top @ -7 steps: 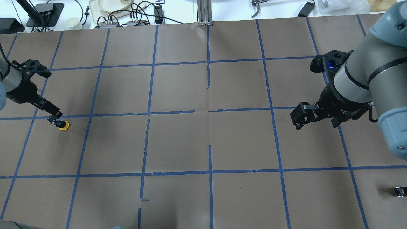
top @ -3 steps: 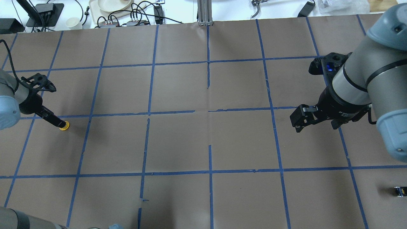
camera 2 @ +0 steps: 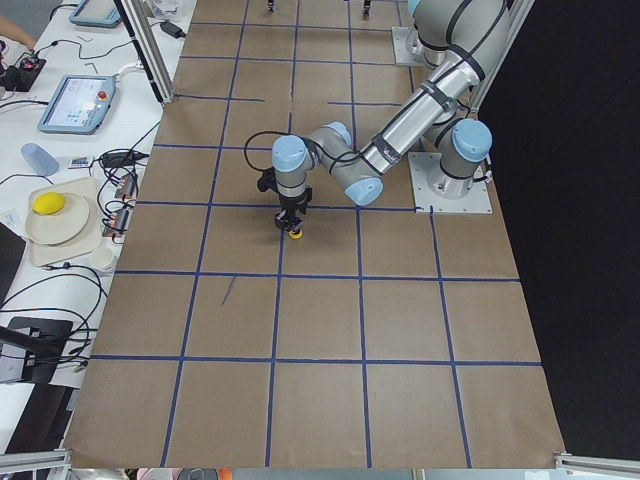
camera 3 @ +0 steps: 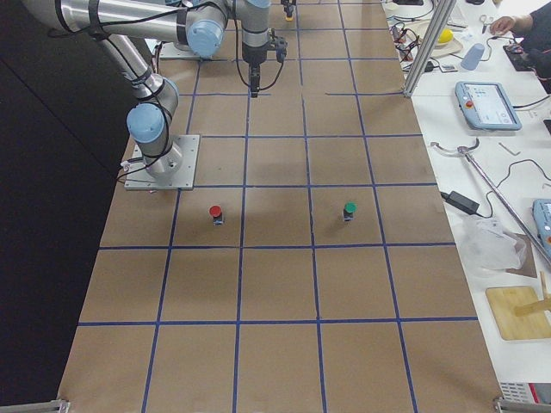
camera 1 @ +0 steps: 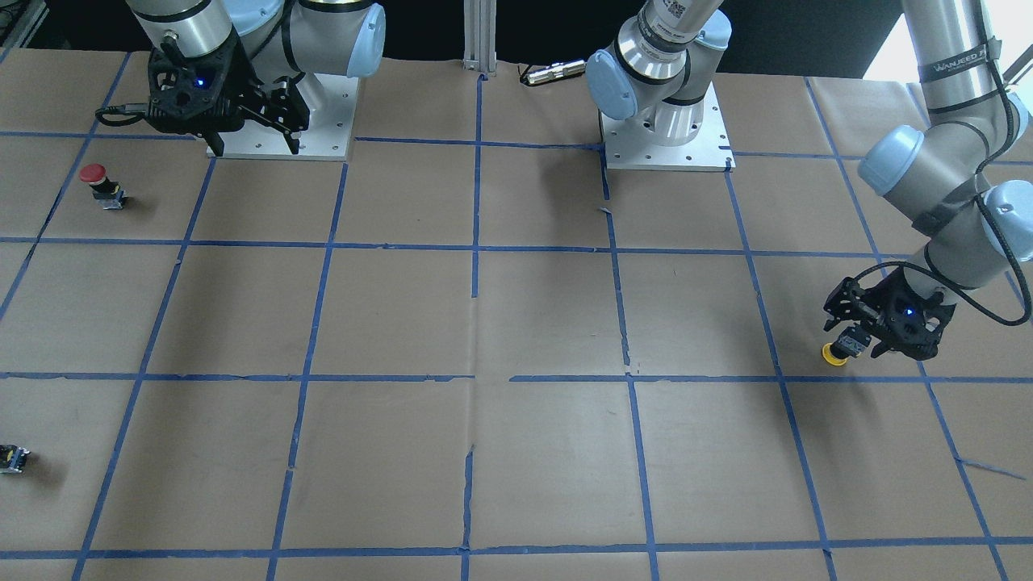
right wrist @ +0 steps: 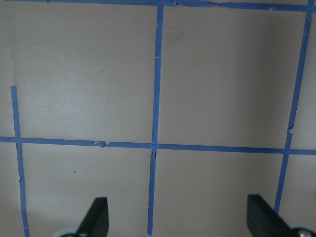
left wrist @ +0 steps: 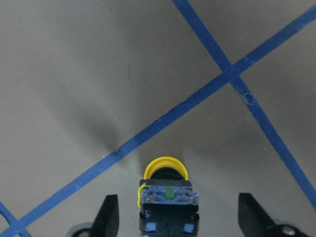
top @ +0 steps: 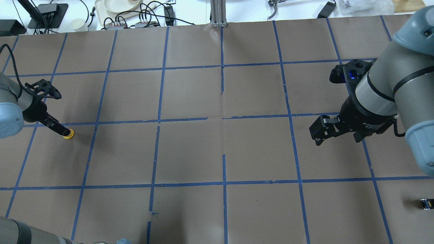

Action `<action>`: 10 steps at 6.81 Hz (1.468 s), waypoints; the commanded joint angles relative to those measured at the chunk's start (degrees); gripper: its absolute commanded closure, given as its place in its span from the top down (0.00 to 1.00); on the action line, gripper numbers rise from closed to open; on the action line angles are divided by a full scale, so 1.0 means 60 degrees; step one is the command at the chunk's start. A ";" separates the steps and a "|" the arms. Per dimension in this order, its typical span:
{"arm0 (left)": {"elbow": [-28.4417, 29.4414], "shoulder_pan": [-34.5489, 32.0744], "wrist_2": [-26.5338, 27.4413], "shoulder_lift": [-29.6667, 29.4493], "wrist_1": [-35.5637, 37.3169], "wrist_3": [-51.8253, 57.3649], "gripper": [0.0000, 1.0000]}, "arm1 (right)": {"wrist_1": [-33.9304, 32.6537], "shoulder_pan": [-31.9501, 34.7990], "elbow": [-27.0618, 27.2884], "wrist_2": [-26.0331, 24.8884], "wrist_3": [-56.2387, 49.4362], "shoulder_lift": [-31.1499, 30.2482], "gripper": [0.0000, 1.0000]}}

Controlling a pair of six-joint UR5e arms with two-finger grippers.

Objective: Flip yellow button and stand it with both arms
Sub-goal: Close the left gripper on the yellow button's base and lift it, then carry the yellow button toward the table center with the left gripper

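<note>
Next, the left gripper grips the button by its black-and-grey body (camera 1: 852,340). That leaves the button's yellow cap (camera 1: 831,357) free for the other arm.
The yellow button (left wrist: 165,173) lies tilted on the brown table, its yellow cap on the paper and its black-and-grey body (left wrist: 168,210) pointing up into my left gripper (left wrist: 177,200). The left gripper is open, one finger on each side of the body with gaps on both sides. In the overhead view the cap (top: 68,135) shows just past the left gripper (top: 60,129); it also shows in the front view (camera 1: 834,354). My right gripper (top: 335,135) is open and empty above bare table at the right, far from the button; its wrist view (right wrist: 180,217) shows only paper and blue tape.
A red-capped button (camera 1: 95,184) stands near the right arm's base. A green-capped button (camera 3: 349,209) stands beside it. A tiny black-grey block (top: 426,203) lies at the near right edge. Cables and dishes (top: 118,6) lie beyond the far edge.
The left gripper has moved down over the button's body, which now sits between its fingers; only the yellow cap still shows from overhead. The right arm has shifted slightly.
</note>
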 commanded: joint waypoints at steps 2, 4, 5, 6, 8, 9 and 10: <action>0.0043 -0.0072 -0.0017 0.0287 -0.0013 0.0255 0.18 | 0.0052 0.0000 0.0015 -0.0048 0.0000 -0.0019 1.00; 0.0145 -0.0481 -0.0191 0.0973 -0.0884 0.0024 0.18 | 0.0052 0.0000 0.0059 -0.0077 0.0000 -0.0019 1.00; 0.0145 -0.0860 -0.0729 0.1544 -0.1950 -0.0747 0.18 | 0.0023 0.0000 0.0219 -0.0077 -0.0014 -0.0048 1.00; 0.0131 -0.1371 -0.1387 0.2101 -0.3136 -0.1697 0.18 | -0.0021 0.0000 0.0307 -0.0077 -0.0015 -0.0077 1.00; 0.0218 -0.2033 -0.4236 0.2690 -0.5527 -0.4899 0.18 | -0.0021 0.0000 0.0308 -0.0092 -0.0015 -0.0107 1.00; 0.0204 -0.2688 -0.5396 0.2953 -0.5796 -0.5669 0.18 | -0.0021 0.0000 0.0308 -0.0106 -0.0015 -0.0107 1.00; 0.0175 -0.3449 -0.6727 0.3231 -0.5930 -0.6851 0.18 | -0.0036 0.0000 0.0308 -0.0107 -0.0029 -0.0093 1.00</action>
